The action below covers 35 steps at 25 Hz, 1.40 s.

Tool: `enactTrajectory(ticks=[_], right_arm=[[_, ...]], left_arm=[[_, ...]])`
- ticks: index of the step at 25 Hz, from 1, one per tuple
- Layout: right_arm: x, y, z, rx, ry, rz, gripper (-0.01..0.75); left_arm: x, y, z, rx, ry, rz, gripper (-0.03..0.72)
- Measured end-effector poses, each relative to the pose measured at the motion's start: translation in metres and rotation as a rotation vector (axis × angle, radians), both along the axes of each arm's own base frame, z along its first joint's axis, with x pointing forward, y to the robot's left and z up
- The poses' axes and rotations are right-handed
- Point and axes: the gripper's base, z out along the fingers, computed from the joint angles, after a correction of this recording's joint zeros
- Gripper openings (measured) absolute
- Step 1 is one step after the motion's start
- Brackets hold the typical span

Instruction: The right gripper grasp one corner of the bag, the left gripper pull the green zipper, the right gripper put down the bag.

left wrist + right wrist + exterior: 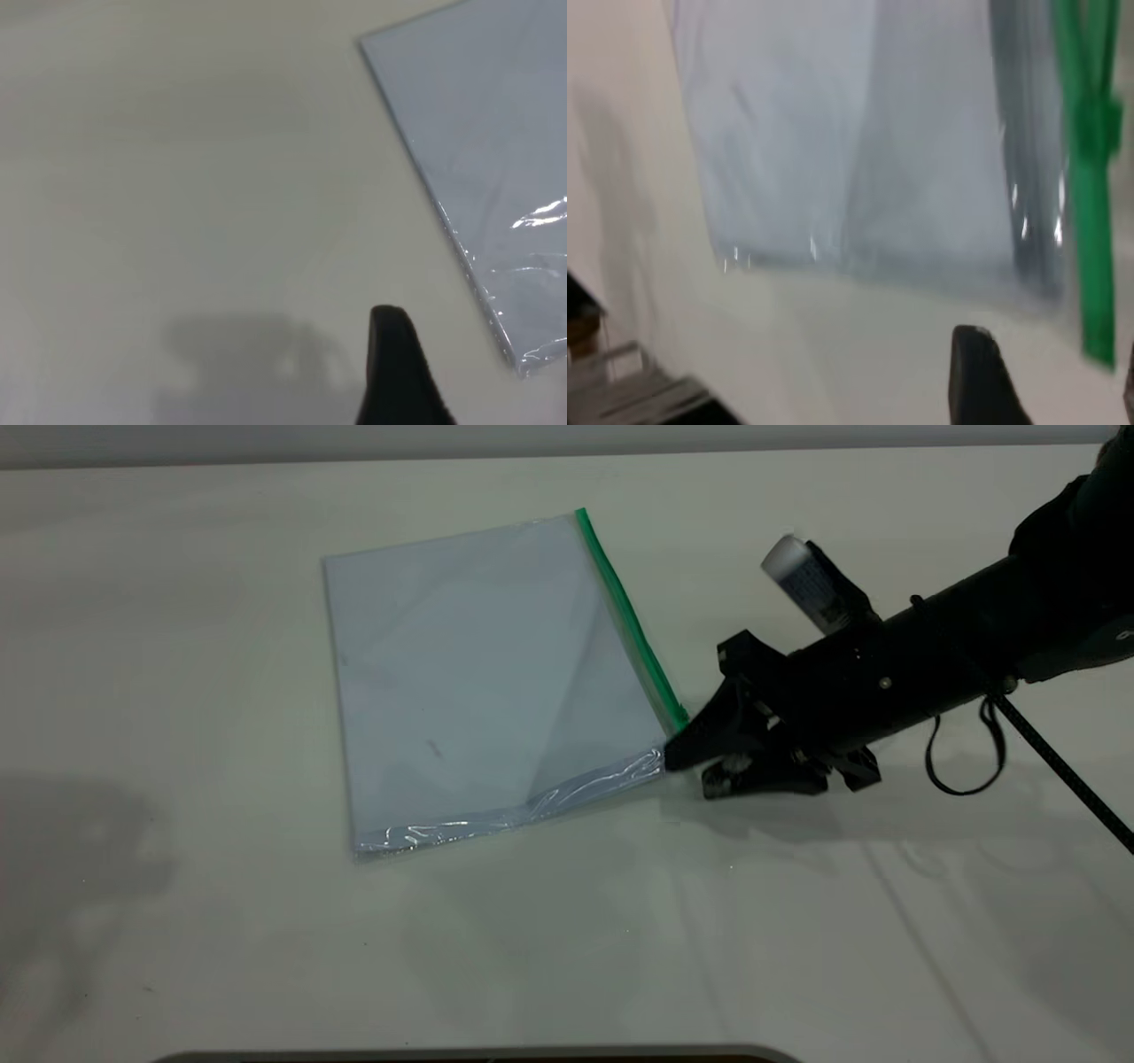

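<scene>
My right gripper grabs the bag by its corner at the zipper's end (pixel 677 729) next. That leaves the bag's green zipper (pixel 627 616) free for the pull.
The bag (pixel 478 673) lies flat on the white table, its green zipper (pixel 631 615) along the edge facing the right arm. My right gripper (pixel 689 769) is low over the table at the near green-tipped corner of the bag (pixel 678 717). In the right wrist view it (pixel 1050 381) is open, and the green strip's end (pixel 1099 341) lies just ahead between its jaws, not gripped. A thicker green spot (pixel 1094 115) sits farther along the strip. My left gripper is outside the exterior view. One of its fingers (pixel 396 363) shows over bare table beside a plain clear bag corner (pixel 523 359).
The white table (pixel 797 921) stretches wide on all sides of the bag. A dark rounded edge (pixel 478 1056) runs along the front of the exterior view. A grey metal frame (pixel 629 390) shows off the table edge in the right wrist view.
</scene>
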Motion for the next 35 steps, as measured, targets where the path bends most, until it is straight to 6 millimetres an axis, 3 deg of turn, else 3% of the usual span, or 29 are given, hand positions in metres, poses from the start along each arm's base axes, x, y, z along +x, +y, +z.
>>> enactTrajectory(ticks=[14,19,28,35], right_arm=[[0.015,0.006,-0.016,0.052,-0.017,-0.023,0.430],[0.012,0.008,-0.020,0.097,0.012,-0.024,0.425],[0.011,0.009,-0.021,0.113,0.022,-0.027,0.241],[0.012,0.017,-0.018,0.131,0.013,-0.004,0.239]], left_arm=[[0.001,0.000,0.000,0.000,-0.007,0.001,0.515],[0.001,0.000,0.000,0.000,-0.007,0.001,0.515],[0.001,0.000,0.000,0.000,-0.007,0.001,0.515],[0.001,0.000,0.000,0.000,-0.007,0.001,0.515]])
